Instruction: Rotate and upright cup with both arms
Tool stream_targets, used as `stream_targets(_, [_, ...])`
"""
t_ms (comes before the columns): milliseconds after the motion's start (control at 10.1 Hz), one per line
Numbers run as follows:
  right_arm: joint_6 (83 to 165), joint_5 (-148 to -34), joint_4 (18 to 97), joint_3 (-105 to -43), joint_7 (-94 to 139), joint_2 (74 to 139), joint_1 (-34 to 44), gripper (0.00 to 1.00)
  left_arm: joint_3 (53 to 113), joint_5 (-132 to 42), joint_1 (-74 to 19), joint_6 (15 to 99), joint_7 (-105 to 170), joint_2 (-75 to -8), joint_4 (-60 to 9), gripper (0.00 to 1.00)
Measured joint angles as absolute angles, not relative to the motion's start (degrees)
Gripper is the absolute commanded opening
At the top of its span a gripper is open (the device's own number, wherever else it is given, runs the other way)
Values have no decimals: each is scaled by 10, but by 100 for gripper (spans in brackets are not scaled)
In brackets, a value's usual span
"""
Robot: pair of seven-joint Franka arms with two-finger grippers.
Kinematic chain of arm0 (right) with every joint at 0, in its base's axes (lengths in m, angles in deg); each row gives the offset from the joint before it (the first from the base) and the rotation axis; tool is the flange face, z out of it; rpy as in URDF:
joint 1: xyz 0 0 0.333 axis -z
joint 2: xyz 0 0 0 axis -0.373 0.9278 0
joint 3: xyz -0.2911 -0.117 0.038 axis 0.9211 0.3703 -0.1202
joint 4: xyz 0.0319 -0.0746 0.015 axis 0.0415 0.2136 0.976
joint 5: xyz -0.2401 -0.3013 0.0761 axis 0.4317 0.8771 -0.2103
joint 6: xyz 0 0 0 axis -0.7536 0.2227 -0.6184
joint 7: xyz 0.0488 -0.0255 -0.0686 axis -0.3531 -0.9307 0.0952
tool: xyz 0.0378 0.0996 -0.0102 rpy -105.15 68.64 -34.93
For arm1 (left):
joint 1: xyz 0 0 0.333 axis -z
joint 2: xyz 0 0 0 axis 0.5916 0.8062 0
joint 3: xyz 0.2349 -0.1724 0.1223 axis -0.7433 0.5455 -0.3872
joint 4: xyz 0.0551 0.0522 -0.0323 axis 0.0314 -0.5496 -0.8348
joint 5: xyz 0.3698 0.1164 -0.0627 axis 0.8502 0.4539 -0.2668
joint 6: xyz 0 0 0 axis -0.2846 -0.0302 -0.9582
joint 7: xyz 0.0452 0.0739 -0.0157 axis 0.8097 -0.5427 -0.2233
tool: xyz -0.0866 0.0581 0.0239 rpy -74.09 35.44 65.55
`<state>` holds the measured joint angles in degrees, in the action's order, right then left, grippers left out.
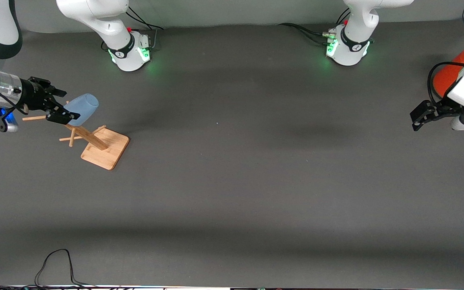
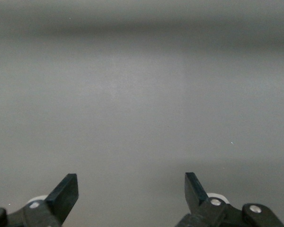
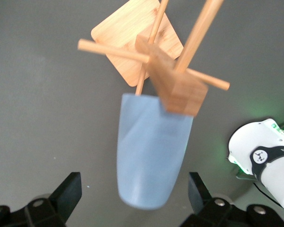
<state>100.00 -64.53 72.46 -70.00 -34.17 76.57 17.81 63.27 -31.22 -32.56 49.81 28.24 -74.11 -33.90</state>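
Table still shows between my fingers and the pale blue cup, so it is too early to close. My right gripper should lower about 6 cm toward the cup first, then close on it.
The pale blue cup (image 1: pixel 83 108) hangs tilted on a peg of a wooden rack (image 1: pixel 105 149), up off the table at the right arm's end. In the right wrist view the cup (image 3: pixel 151 156) points its narrow closed end at me. My right gripper (image 1: pixel 63 105) is open, with its fingers on either side of that closed end and a gap on each side (image 3: pixel 135 189). My left gripper (image 1: pixel 416 119) is open and empty, held over bare table at the left arm's end; its wrist view shows only grey table past the gripper (image 2: pixel 131 187).
An orange-red rounded cover sits on the left arm's wrist, partly hidden by the left arm. The rack's flat wooden base (image 3: pixel 132 33) rests on the table. A black cable (image 1: pixel 54 257) loops at the table edge nearest the front camera.
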Motion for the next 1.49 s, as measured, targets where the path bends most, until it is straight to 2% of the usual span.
stream_targets(396, [1064,-674,793,-695,-342,763,178,98,633,-312,-326,498,282,-741,-334,100])
stream_targets(495, [1068,-674,803,-695,-342,763,178,72,632,-312,-326,498,282,-741,-334,100])
stream_targets(594, [1072,-674,810,-695,-341,763,178,52,632,-312,-326,498,282,-741,-334,100])
stream_targets(693, [1072,-675,813,-695,-340,763,178,45,631,-312,-326,498,282,-741,-334,100])
stream_targets(990, [1061,-675,806,-695,-340,762,178,45,631,-312,-326,498,282,-741,-334,100])
stream_targets(1485, [982,-733,736,-700,-368,752,175,45,632,-312,-325,498,282,-738,-334,100])
